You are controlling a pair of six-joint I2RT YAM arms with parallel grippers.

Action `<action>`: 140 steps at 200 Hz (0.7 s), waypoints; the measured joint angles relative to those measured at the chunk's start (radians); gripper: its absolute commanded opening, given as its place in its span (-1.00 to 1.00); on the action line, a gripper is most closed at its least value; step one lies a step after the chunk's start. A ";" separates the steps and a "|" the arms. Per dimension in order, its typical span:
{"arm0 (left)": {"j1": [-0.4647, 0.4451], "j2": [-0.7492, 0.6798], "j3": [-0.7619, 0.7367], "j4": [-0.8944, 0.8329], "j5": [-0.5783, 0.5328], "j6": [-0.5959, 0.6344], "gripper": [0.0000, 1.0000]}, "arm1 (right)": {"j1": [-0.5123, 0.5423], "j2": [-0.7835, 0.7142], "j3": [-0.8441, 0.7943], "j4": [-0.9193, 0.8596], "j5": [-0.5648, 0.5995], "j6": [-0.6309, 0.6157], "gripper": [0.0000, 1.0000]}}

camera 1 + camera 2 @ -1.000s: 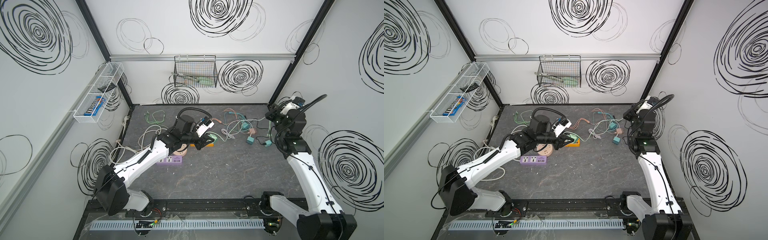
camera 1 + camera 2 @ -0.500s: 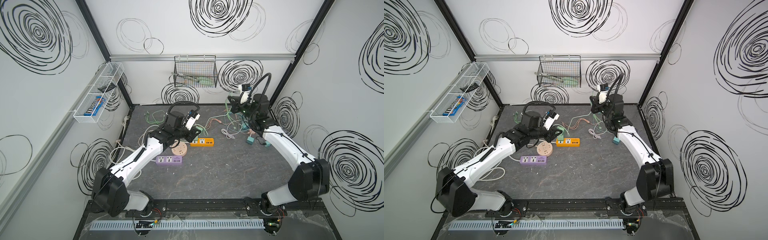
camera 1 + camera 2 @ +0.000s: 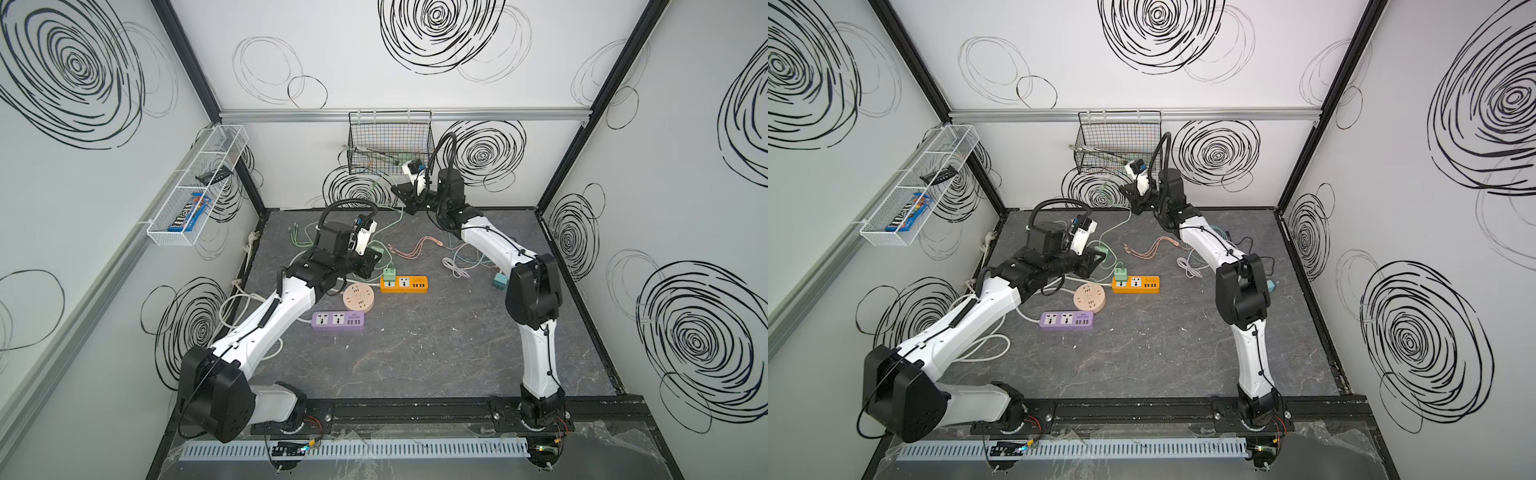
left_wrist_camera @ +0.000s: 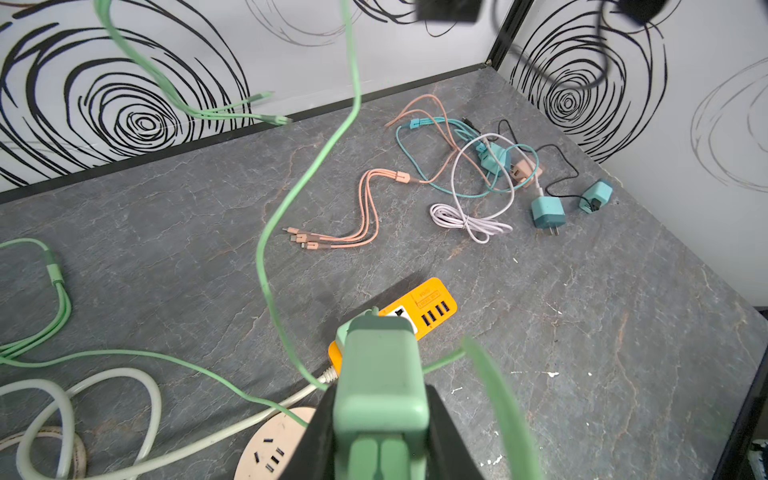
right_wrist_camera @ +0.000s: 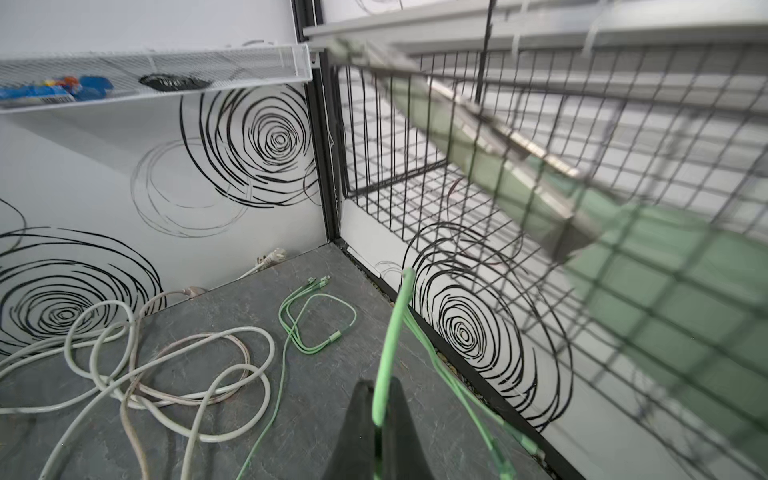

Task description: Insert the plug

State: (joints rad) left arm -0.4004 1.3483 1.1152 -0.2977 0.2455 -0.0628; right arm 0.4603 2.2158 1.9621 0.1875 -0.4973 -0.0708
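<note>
The green cable's loose ends are hanging above the tabletop from the fingers of my right gripper. My right gripper should bring the cable down before it lets go.
My left gripper [image 4: 380,399] is shut on a pale green plug [image 4: 380,374], held just left of the orange power strip [image 4: 428,309]. In a top view the held plug [image 3: 1100,251] hovers near a second green plug [image 3: 1121,273] that stands in the strip's [image 3: 1136,284] left socket. My right gripper [image 5: 379,399] is shut on a thin green cable [image 5: 390,332] and is raised at the back wall below the wire basket [image 3: 390,141]. In both top views the cable [image 3: 388,224] hangs from the right gripper [image 3: 401,193] down towards the left gripper [image 3: 372,262].
A round beige socket [image 3: 359,297] and a purple power strip [image 3: 338,321] lie in front of the orange one. Pink cables [image 3: 411,249], a white cable [image 3: 456,268] and teal chargers [image 3: 500,281] lie at the right. White cords [image 5: 166,365] coil at the left wall.
The right arm swung from the right wall to the back under the basket, lifting the green cable. The left gripper drew back and left from the orange strip.
</note>
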 measured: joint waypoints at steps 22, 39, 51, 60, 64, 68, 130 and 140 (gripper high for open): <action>0.000 0.031 0.001 -0.011 0.000 0.000 -1.00 | 0.015 0.113 0.055 -0.047 0.079 -0.034 -0.25; 0.000 0.061 0.002 -0.029 0.001 0.000 -1.00 | 0.012 0.177 0.105 -0.132 0.129 -0.060 0.34; 0.000 0.075 0.002 -0.044 0.002 -0.002 -1.00 | 0.007 0.185 0.100 -0.190 0.145 -0.085 0.61; 0.000 0.080 0.002 -0.051 0.005 -0.002 -1.00 | 0.006 0.174 0.078 -0.216 0.151 -0.113 0.78; 0.000 0.081 0.002 -0.053 0.007 -0.003 -1.00 | 0.005 0.164 0.061 -0.221 0.156 -0.115 0.87; 0.000 0.082 0.003 -0.054 0.008 -0.005 -1.00 | 0.004 0.149 0.035 -0.223 0.161 -0.125 0.94; 0.016 0.148 0.135 -0.098 0.015 -0.014 -1.00 | -0.031 -0.224 -0.373 -0.170 0.259 -0.096 0.95; 0.016 0.178 0.188 -0.124 0.017 -0.013 -1.00 | -0.044 -0.283 -0.432 -0.140 0.274 -0.066 0.95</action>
State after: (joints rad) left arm -0.3840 1.5265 1.3029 -0.4221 0.2626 -0.0757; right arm 0.4160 1.9331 1.5299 0.0475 -0.2237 -0.1364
